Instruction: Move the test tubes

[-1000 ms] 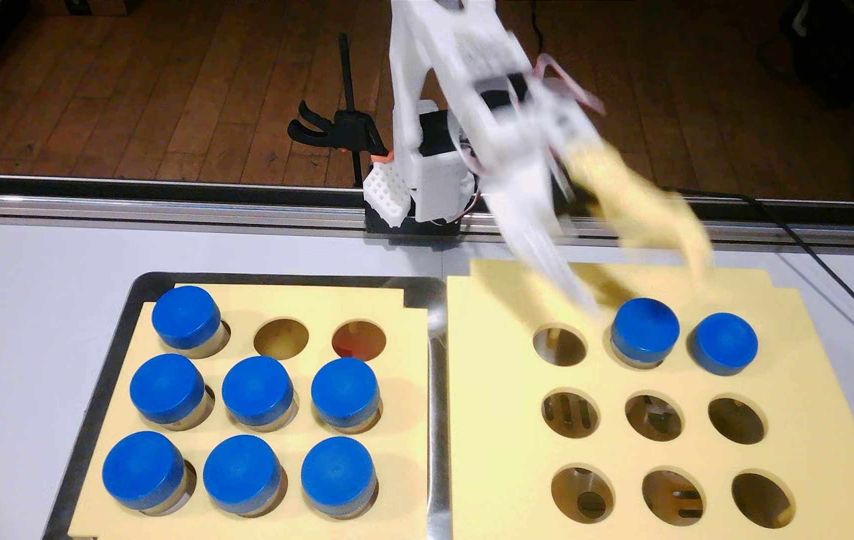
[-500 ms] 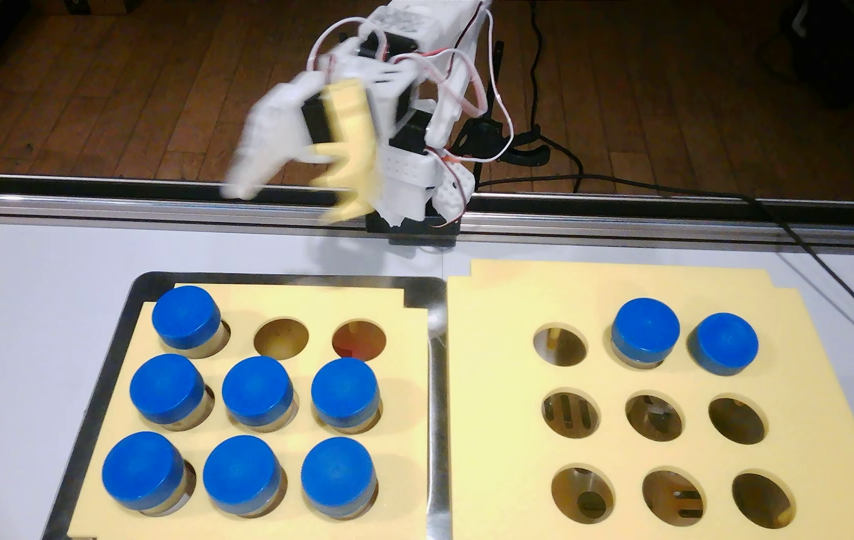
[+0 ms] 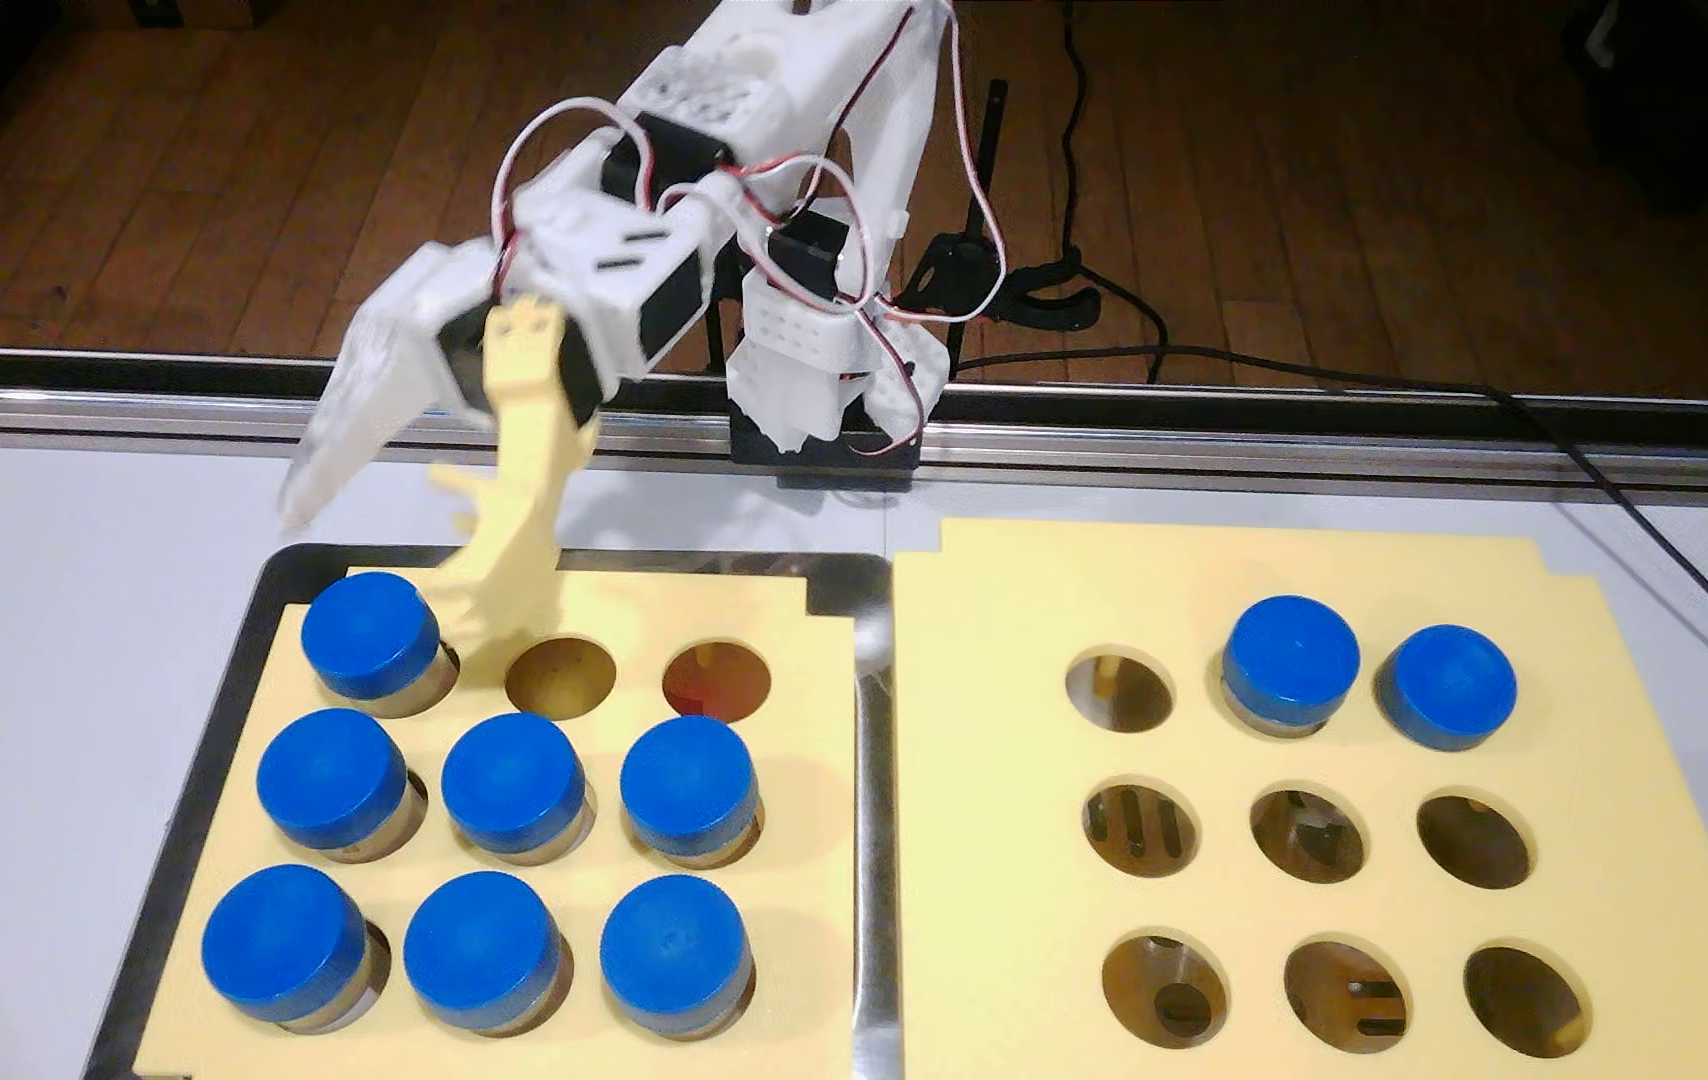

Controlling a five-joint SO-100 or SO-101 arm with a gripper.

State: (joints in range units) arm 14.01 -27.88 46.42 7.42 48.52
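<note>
I need to move the nearest test tube into an open hole of the other foam board (image 3: 1119,692), so my gripper will grab the tube by its blue cap (image 3: 371,633) next.
Several test tubes with blue caps stand in the holes of the left foam board (image 3: 808,727); the back-left one (image 3: 370,633) is nearest the gripper. Two more test tubes (image 3: 1291,659) (image 3: 1447,685) stand in the back row of the right foam board (image 3: 985,623). My gripper (image 3: 388,576) is open over the back-left corner of the left board. Its white finger (image 3: 330,457) hangs behind and left of that test tube, and its yellow finger (image 3: 507,582) reaches down just right of the cap. Nothing is held.
The left board lies in a metal tray (image 3: 871,831). Two open holes (image 3: 559,675) (image 3: 717,680) sit right of the yellow finger. The right board has several open holes. The arm base (image 3: 819,395) and a black clamp (image 3: 975,270) stand on the rear rail; cables (image 3: 1660,540) run at right.
The arm has swung from above the right board across to the left board and come down beside the back-left test tube. The gripper stays open and holds nothing.
</note>
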